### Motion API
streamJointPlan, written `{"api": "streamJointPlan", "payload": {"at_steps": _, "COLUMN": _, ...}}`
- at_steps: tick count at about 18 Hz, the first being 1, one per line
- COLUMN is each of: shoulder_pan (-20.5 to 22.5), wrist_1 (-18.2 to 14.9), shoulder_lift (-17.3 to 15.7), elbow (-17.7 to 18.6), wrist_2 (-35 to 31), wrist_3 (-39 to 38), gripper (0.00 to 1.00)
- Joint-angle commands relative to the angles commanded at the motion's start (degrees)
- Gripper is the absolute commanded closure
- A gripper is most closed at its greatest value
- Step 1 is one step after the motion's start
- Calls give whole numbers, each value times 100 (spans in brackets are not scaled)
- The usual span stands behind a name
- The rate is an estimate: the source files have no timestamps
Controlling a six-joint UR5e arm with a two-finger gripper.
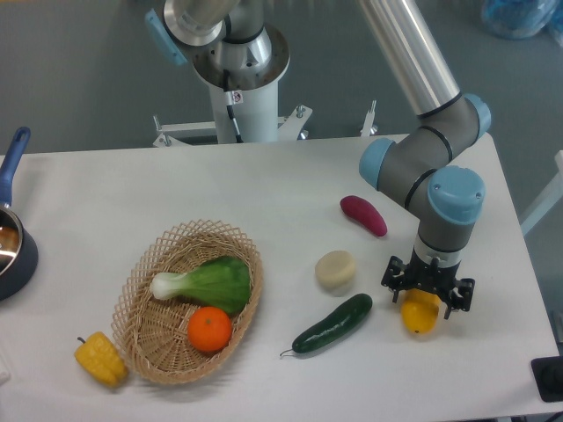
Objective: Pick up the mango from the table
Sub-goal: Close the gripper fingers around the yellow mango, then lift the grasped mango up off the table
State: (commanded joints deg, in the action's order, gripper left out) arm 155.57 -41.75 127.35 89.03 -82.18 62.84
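Note:
The mango should be grabbed next by its upper part (422, 300) with my gripper, so that my gripper can pick it up.
The mango (420, 318) is a smooth yellow-orange fruit lying on the white table (264, 185) near its right front, just right of the cucumber. My gripper (427, 301) points straight down over it. Its black fingers (395, 280) are spread to either side of the mango's top and look open. The gripper body hides the mango's upper part. I cannot tell whether the pads touch the fruit.
A green cucumber (332, 323), a pale round item (335, 270) and a purple-red sweet potato (363, 215) lie left of the gripper. A wicker basket (167, 255) holds bok choy (207, 283) and an orange (209, 329). A yellow bell pepper (100, 359) lies beside it. A blue pot (10, 237) is at the left edge.

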Motion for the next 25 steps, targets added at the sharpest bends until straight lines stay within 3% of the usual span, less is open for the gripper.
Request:
{"api": "streamJointPlan", "payload": {"at_steps": 2, "shoulder_pan": 0, "wrist_1": 0, "shoulder_lift": 0, "elbow": 0, "wrist_2": -9, "wrist_3": 0, "gripper": 2}}
{"api": "streamJointPlan", "payload": {"at_steps": 12, "shoulder_pan": 0, "wrist_1": 0, "shoulder_lift": -61, "elbow": -18, "wrist_2": -9, "wrist_3": 9, "gripper": 64}}
{"api": "streamJointPlan", "payload": {"at_steps": 14, "shoulder_pan": 0, "wrist_1": 0, "shoulder_lift": -157, "elbow": -52, "wrist_2": 0, "wrist_3": 18, "gripper": 64}}
{"api": "streamJointPlan", "payload": {"at_steps": 18, "shoulder_pan": -193, "wrist_1": -35, "shoulder_lift": -754, "elbow": -114, "wrist_2": 245, "wrist_3": -96, "gripper": 64}}
{"api": "streamJointPlan", "payload": {"at_steps": 22, "shoulder_pan": -220, "wrist_1": -26, "shoulder_lift": -1352, "elbow": -228, "wrist_2": 1596, "wrist_3": -1115, "gripper": 64}}
{"api": "streamJointPlan", "payload": {"at_steps": 25, "shoulder_pan": -246, "wrist_1": -26, "shoulder_lift": -1713, "elbow": -264, "wrist_2": 2143, "wrist_3": -1440, "gripper": 64}}
